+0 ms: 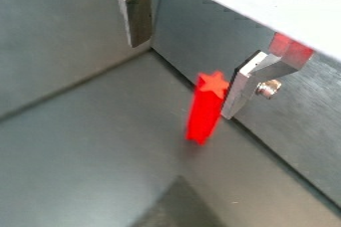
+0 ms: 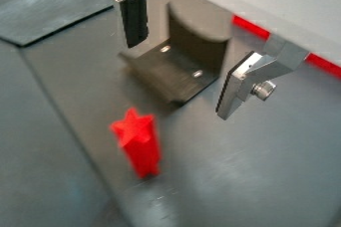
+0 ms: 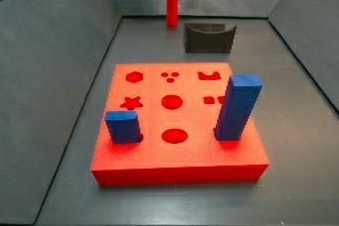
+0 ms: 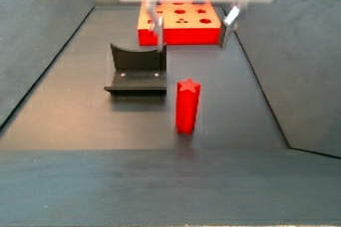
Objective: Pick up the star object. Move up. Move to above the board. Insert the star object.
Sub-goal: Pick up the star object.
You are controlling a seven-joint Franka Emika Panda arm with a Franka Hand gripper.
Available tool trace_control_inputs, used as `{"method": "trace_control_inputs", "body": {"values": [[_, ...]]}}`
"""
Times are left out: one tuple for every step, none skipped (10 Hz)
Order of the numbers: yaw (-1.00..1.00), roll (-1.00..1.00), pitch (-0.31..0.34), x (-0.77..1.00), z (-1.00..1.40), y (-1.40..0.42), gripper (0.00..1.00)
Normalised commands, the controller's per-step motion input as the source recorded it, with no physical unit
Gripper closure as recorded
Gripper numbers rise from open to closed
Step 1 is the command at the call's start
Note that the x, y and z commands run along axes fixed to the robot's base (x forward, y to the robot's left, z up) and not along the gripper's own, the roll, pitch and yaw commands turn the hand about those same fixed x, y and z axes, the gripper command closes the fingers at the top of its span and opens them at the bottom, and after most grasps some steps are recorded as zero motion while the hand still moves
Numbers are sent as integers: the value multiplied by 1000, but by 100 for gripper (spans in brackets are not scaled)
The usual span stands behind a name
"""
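Note:
My gripper next needs to grab the star object by its star-shaped top end, to insert it into the board (image 3: pixel 172 166).
The star object (image 3: pixel 172 8) is a slender red peg standing upright on the dark floor near the far wall, left of the fixture. It also shows in a side view (image 4: pixel 188 105) and in both wrist views (image 1: pixel 202 110) (image 2: pixel 138 143). My gripper (image 1: pixel 190 57) hovers above it, open and empty, with the peg's star-shaped top close to one finger (image 1: pixel 245 87). In a wrist view the gripper (image 2: pixel 186 57) is over the fixture's edge. The board (image 3: pixel 172 166) is a flat red slab with shaped holes, nearer the front, and shows far back in a side view (image 4: pixel 200 35).
The fixture (image 3: pixel 209 38) stands beside the peg and also shows in two other views (image 4: pixel 136 70) (image 2: pixel 177 62). A tall blue block (image 3: pixel 237 106) and a short blue block (image 3: pixel 122 127) stand on the board. Grey walls enclose the floor.

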Motion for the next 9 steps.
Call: {"method": "trace_control_inputs", "body": {"values": [[337,49,-211,277,-677,500,0],[340,9,-170,351,-643,557,0],[300,11,-177,217,-603,449,0],[66,0,-257,0,-694,197,0],[0,74,-231,0,-740,46,0],[23,99,-177,0,-703,0,0],[46,13,-40,0,-117,71,0],[363,0,-220,-109,-371,374,0],[0,0,0,17,11,86,0]]}}
